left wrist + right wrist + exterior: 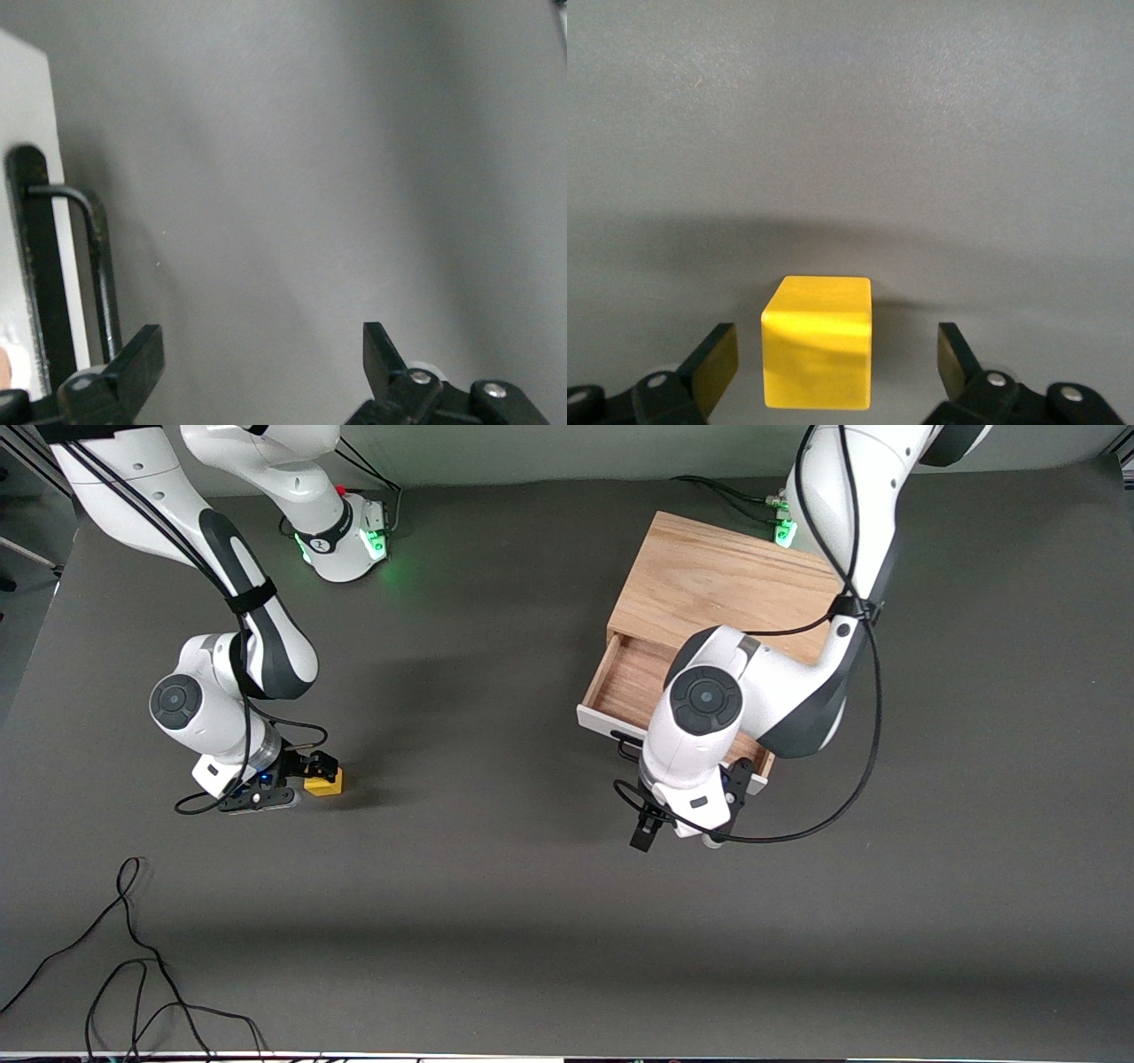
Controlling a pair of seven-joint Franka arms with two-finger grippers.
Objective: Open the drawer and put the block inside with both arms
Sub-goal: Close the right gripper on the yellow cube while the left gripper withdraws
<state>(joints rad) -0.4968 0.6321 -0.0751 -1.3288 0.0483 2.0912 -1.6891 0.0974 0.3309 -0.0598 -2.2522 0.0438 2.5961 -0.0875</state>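
Next, my right gripper grabs the yellow block by its opposite sides to put it inside the open drawer (625, 682).
The light-wood cabinet (718, 584) stands toward the left arm's end of the table. Its drawer (625, 682) is pulled partly out, showing a bare wood floor, a white front panel (595, 720) and a black wire handle (627, 742). My left gripper (669, 834) is open and empty just in front of the panel. In the left wrist view (263, 354) the handle (99, 266) lies beside one finger, outside the jaws. The yellow block (325, 783) sits on the table toward the right arm's end. My right gripper (310, 779) is open around it; in the right wrist view (833, 363) the block (818, 341) stands between the fingers with gaps on both sides.
Loose black cables (133, 957) lie on the dark mat near the front camera at the right arm's end. The left arm's wrist hangs over the open drawer. Bare mat (478, 735) lies between the block and the drawer.
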